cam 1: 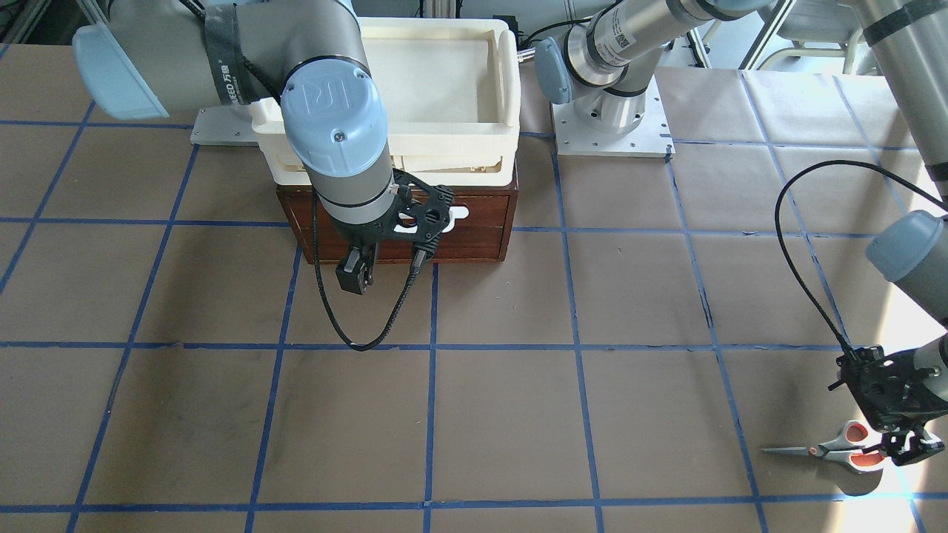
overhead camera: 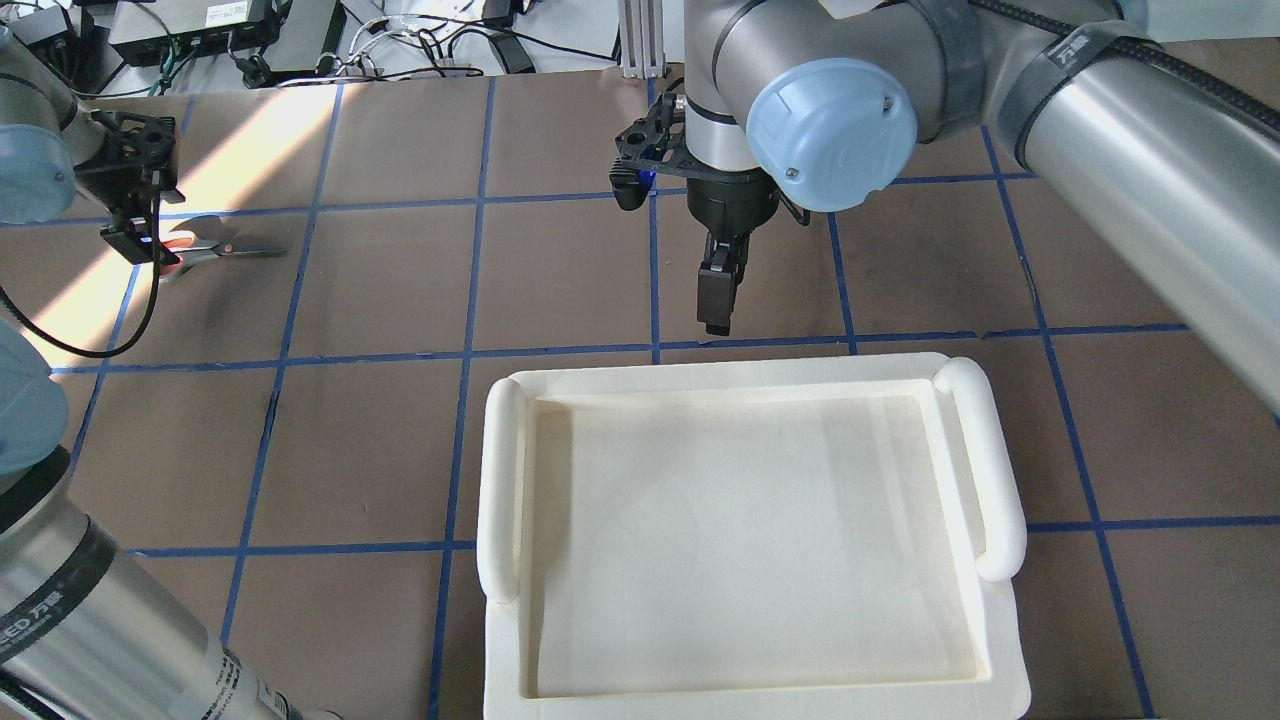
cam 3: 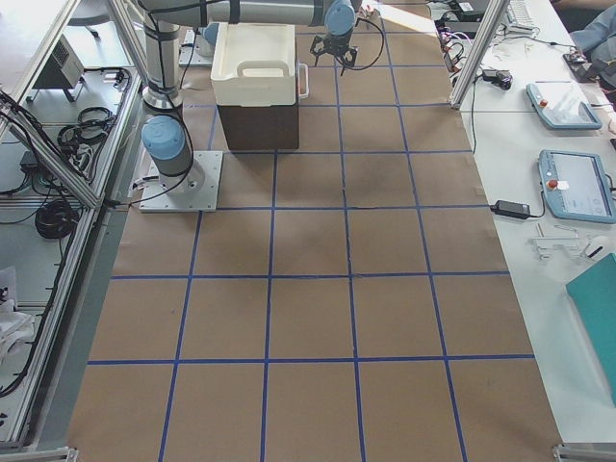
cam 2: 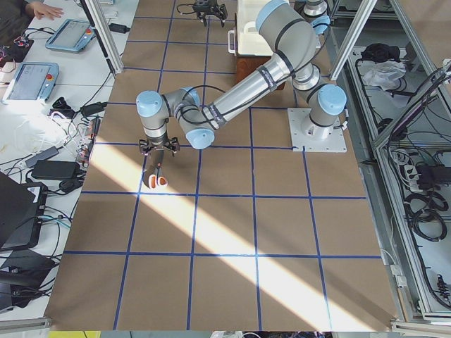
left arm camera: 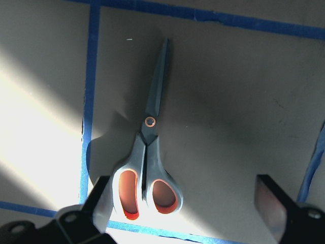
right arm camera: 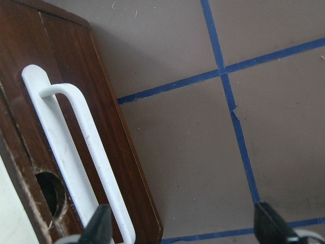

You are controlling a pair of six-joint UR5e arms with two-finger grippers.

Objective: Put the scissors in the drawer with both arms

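My left gripper is to grab the scissors next by the grey handles just behind the pivot (cam 1: 833,451) (left arm camera: 145,155), because the closed blades run to a pointed tip.
The scissors (left arm camera: 150,147) lie flat on the brown paper, blades closed, grey handles with red-orange loops toward my left gripper. They also show in the front view (cam 1: 837,448) and the overhead view (overhead camera: 215,250). My left gripper (left arm camera: 185,208) is open and empty just above the handles, which sit nearer one finger (left arm camera: 101,203). It also shows in the front view (cam 1: 907,448). The dark wooden drawer (cam 1: 481,222) is closed, with its white bar handle (right arm camera: 76,147) on the front. My right gripper (right arm camera: 184,229) is open and empty, hanging in front of the drawer beside the handle (cam 1: 355,277).
A cream-white plastic tray (overhead camera: 505,470) sits on top of the drawer box (cam 3: 260,125). Blue tape lines grid the brown paper. A black cable (cam 1: 333,318) loops down from my right wrist. Bright sunlight falls across the table near the scissors (cam 2: 158,176).
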